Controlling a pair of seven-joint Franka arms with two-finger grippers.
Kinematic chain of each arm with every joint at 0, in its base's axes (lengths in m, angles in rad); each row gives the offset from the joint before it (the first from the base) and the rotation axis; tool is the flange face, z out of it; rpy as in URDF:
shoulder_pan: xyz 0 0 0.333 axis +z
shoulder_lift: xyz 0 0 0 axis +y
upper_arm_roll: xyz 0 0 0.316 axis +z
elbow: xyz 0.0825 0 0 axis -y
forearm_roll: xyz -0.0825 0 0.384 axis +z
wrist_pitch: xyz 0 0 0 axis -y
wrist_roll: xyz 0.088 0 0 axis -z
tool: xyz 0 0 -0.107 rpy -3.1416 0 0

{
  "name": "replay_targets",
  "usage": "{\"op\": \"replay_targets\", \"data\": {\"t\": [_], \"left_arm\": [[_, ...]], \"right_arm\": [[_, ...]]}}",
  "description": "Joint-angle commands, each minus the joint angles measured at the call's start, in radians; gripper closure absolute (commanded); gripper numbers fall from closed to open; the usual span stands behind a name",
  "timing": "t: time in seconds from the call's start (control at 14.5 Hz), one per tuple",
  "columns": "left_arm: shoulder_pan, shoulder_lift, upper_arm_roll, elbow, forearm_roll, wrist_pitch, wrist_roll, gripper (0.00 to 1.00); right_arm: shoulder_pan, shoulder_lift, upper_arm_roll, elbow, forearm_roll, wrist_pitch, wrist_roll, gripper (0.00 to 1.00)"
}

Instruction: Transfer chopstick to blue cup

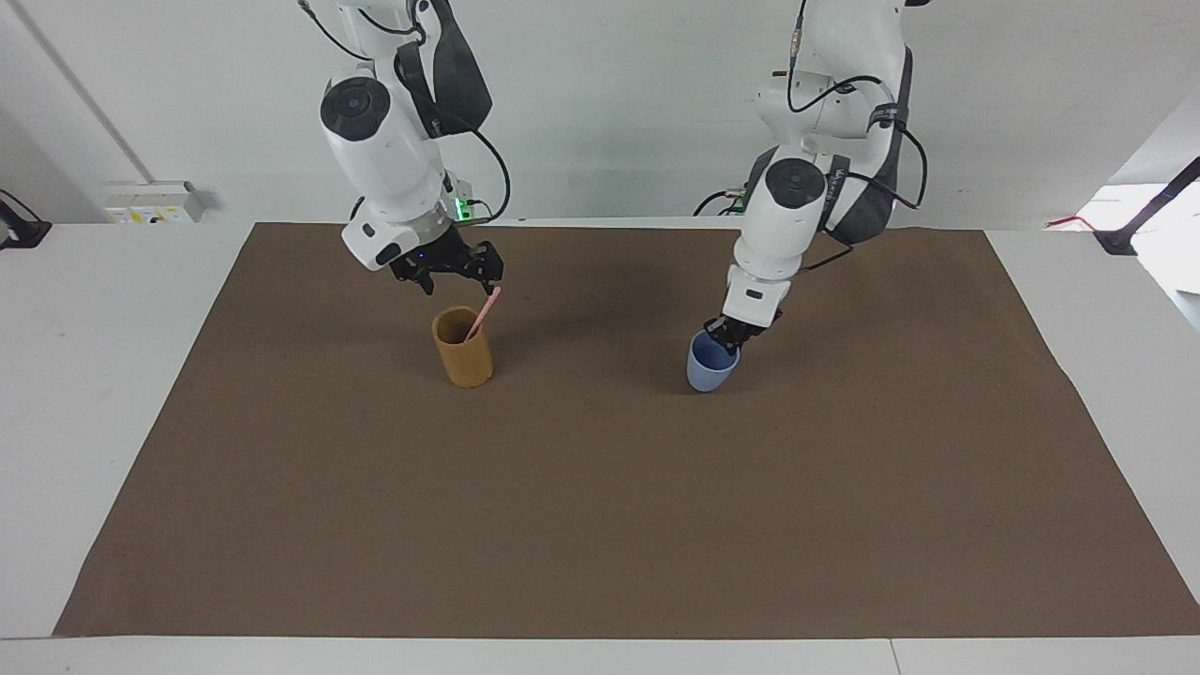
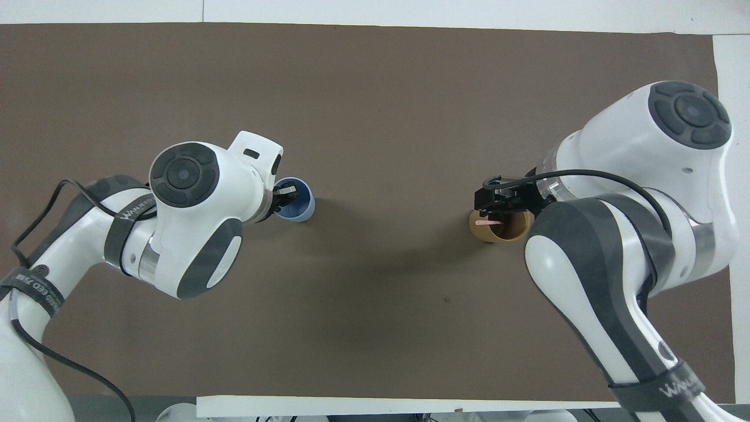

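My right gripper should grab the chopstick by its upper end [image 2: 479, 223] next, so that its lower end stays free to go into the blue cup [image 2: 299, 204].
The pale-pink chopstick [image 1: 483, 314] leans out of the tan-yellow cup [image 1: 463, 357], also in the overhead view [image 2: 487, 223]. My right gripper [image 1: 458, 278] is open just above this cup's rim [image 2: 505, 235], with one fingertip close beside the chopstick's top end, not holding it. My left gripper [image 1: 727, 335] is shut on the rim of the blue cup [image 1: 708, 367], which is upright at or just above the brown mat, toward the middle of the table. The overhead view shows the left gripper [image 2: 286, 196] at the blue cup's [image 2: 299, 204] rim.
A brown mat [image 1: 600, 516] covers most of the white table [image 1: 84, 375]. Both arms lean in over the mat, the right arm's gripper partly over the tan cup in the overhead view.
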Motion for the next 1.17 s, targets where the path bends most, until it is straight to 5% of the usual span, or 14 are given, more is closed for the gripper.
{"op": "replay_targets", "data": {"t": [0.0,0.41,0.62,0.83,0.9,1.1], "left_arm": [[-0.059,-0.007,0.018,-0.011,0.004,0.041,-0.115,0.99],[-0.054,-0.004,0.018,-0.011,0.004,0.069,-0.14,0.82],[-0.053,-0.004,0.018,-0.011,0.004,0.067,-0.134,0.53],[-0.05,0.0,0.018,0.004,0.004,0.057,-0.136,0.08],[-0.054,-0.004,0.021,0.01,0.004,0.053,-0.139,0.0],[-0.013,-0.021,0.024,0.052,0.004,-0.007,-0.131,0.0]], "right_arm": [[-0.031,0.125,-0.008,0.118,0.134,-0.097,0.096,0.01],[-0.048,0.158,-0.005,0.116,0.16,-0.145,0.185,0.04],[-0.051,0.138,-0.007,0.068,0.197,-0.171,0.185,0.13],[-0.048,0.127,-0.007,0.046,0.199,-0.174,0.185,0.2],[-0.049,0.127,-0.007,0.038,0.199,-0.173,0.185,0.24],[-0.049,0.127,-0.007,0.043,0.197,-0.176,0.187,0.37]]}}
